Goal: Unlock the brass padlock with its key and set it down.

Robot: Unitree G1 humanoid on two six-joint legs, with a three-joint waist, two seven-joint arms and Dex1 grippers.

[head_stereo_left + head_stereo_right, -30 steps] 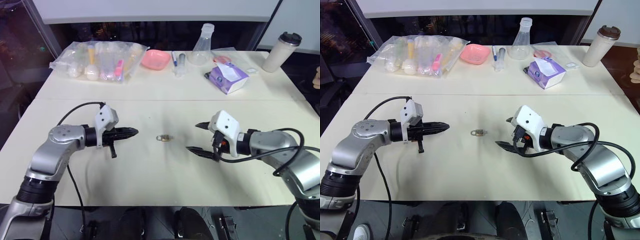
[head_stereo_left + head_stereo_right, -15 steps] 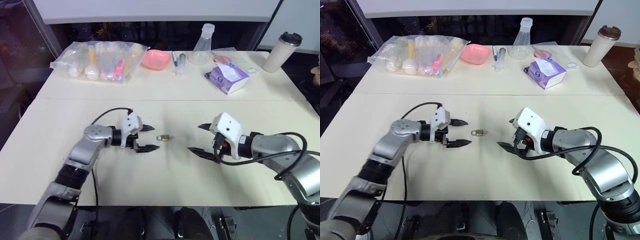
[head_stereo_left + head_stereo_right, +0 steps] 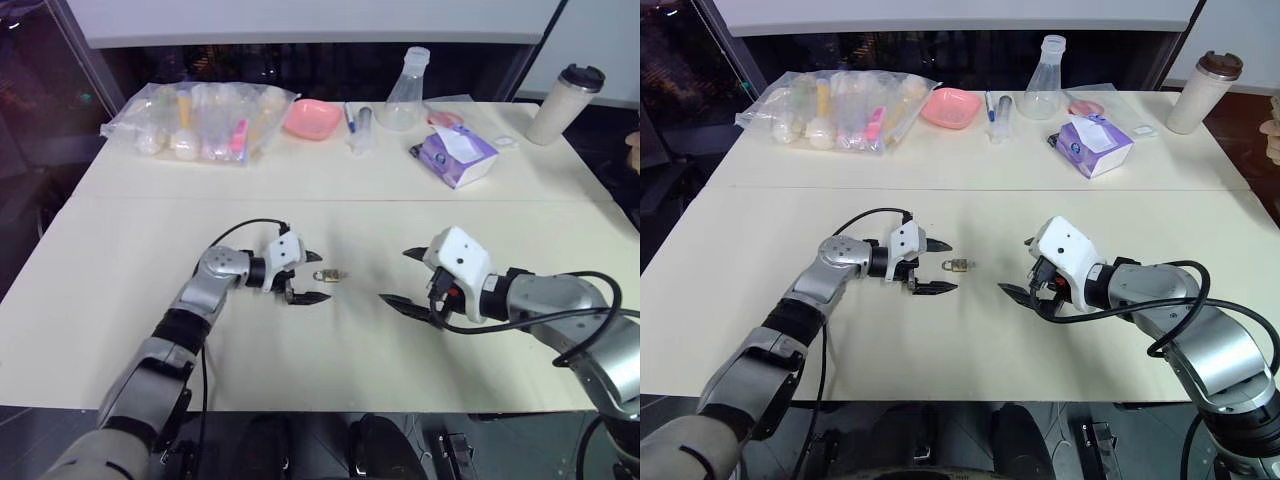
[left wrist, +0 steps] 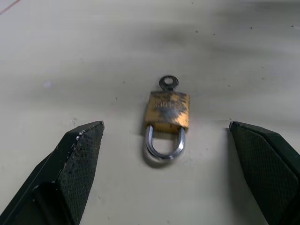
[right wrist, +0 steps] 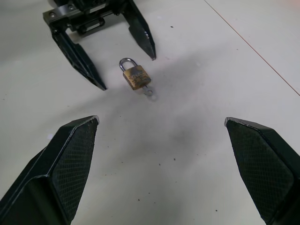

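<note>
Next, my left gripper grabs the padlock by the flat sides of its brass body, since the shackle curves round in a thin loop.
The brass padlock lies flat in the middle of the cream table, its silvery shackle toward my left arm. The key sticks out of the body's other end. My left gripper is open and low over the table, with its fingertips on either side of the shackle end and clear of the lock. My right gripper hangs open a short way to the right of the padlock, pointing at it with nothing between its fingers. In the right wrist view the padlock lies just past the left gripper's tips.
Along the table's far edge stand a clear bag of bottles, a pink bowl, a glass flask, a purple tissue pack and a tumbler. A seam runs across the table behind the arms.
My left gripper went from shut to open and moved right and down, up to the padlock. The right gripper has drifted slightly to the right, and the padlock has stayed in place.
</note>
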